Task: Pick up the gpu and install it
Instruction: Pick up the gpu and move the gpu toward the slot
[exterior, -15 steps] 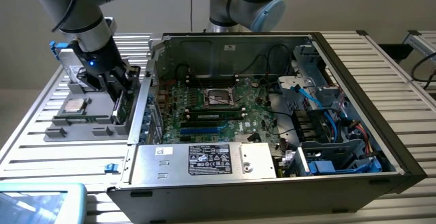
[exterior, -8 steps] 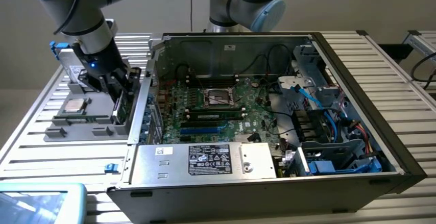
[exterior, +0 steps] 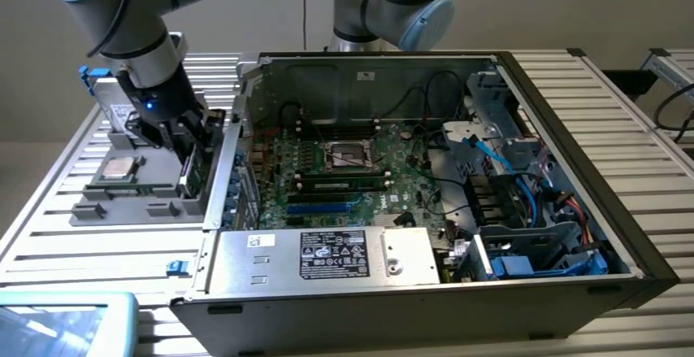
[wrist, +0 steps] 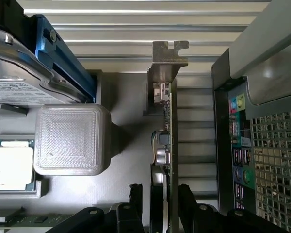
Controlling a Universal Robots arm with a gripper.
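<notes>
I should grab the GPU's upper edge (exterior: 197,155) with my gripper next, because the tray slot holds the GPU's lower edge and the computer case's side (exterior: 226,170) is close. Then I can install the GPU.
The gpu (exterior: 192,171) stands on edge in a slot of the grey tray (exterior: 119,209), just outside the computer case's wall at the exterior view's left. In the wrist view the gpu (wrist: 166,141) shows edge-on, a thin green board with a metal bracket at its far end. My gripper (exterior: 182,141) hangs right over it. The gripper (wrist: 161,204) is open, with one black finger (wrist: 136,199) on each side of the card's near end and small gaps showing.
The open computer case (exterior: 607,211) holds the motherboard (exterior: 347,170) and a power supply (exterior: 325,255). Its rear panel (wrist: 240,145) stands close beside the card. The tray also carries a hard drive (wrist: 19,73), a CPU (wrist: 9,165) and a grey block (wrist: 70,138). The arm's base and shoulder stand behind the case.
</notes>
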